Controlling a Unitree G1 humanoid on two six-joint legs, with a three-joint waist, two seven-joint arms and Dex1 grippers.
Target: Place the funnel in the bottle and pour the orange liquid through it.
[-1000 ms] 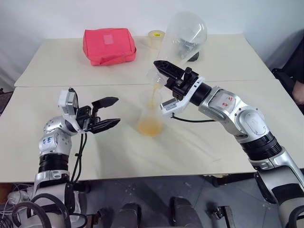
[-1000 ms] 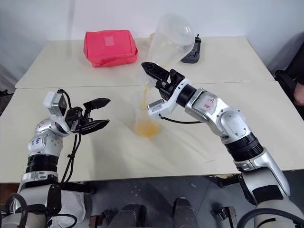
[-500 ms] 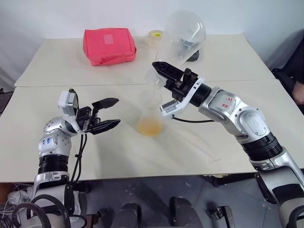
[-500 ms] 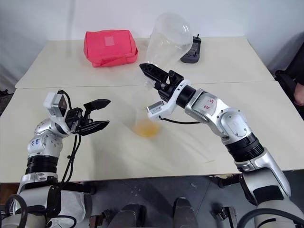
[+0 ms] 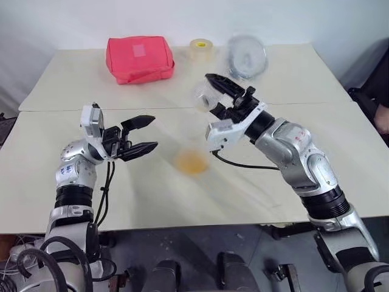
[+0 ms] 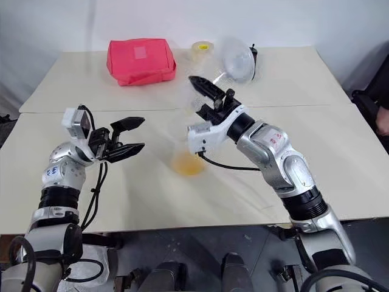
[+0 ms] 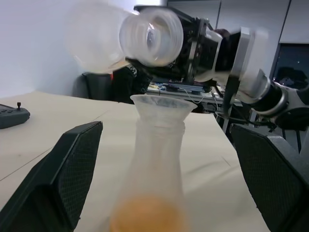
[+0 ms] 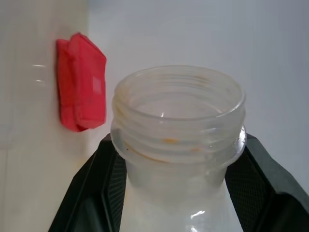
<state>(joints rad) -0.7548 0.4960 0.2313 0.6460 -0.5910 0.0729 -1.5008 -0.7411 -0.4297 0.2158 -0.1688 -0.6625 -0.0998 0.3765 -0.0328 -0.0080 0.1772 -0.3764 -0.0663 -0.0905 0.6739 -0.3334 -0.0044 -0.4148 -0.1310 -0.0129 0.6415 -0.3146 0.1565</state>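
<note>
The clear flask is high above the table and would fall if I opened my right gripper now. My right gripper should keep holding it, move it about 15 cm to the right and lower it about 6 cm first, then let go.
The bottle (image 5: 193, 146) stands mid-table with the funnel (image 7: 157, 105) seated in its mouth and a pool of orange liquid (image 5: 192, 162) inside its base. My right gripper (image 5: 214, 91) is shut on the neck of a broader clear flask (image 5: 246, 56), held above and behind the bottle. That flask lies tipped back, its mouth (image 7: 150, 36) facing sideways over the funnel, and it looks drained. My left gripper (image 5: 152, 132) hovers open to the left of the bottle, clear of it. In the left wrist view the bottle sits ahead between its fingers (image 7: 67, 174).
A red pouch (image 5: 139, 58) lies at the back left of the table. A roll of tape (image 5: 200, 45) and a black device (image 6: 252, 53) sit at the back centre. A seam (image 5: 73, 110) runs across the table between its two halves.
My right gripper has rolled the broad flask back from its upended pouring tilt to nearly level, and the orange stream into the funnel has stopped. The left gripper has stayed open and about where it was.
</note>
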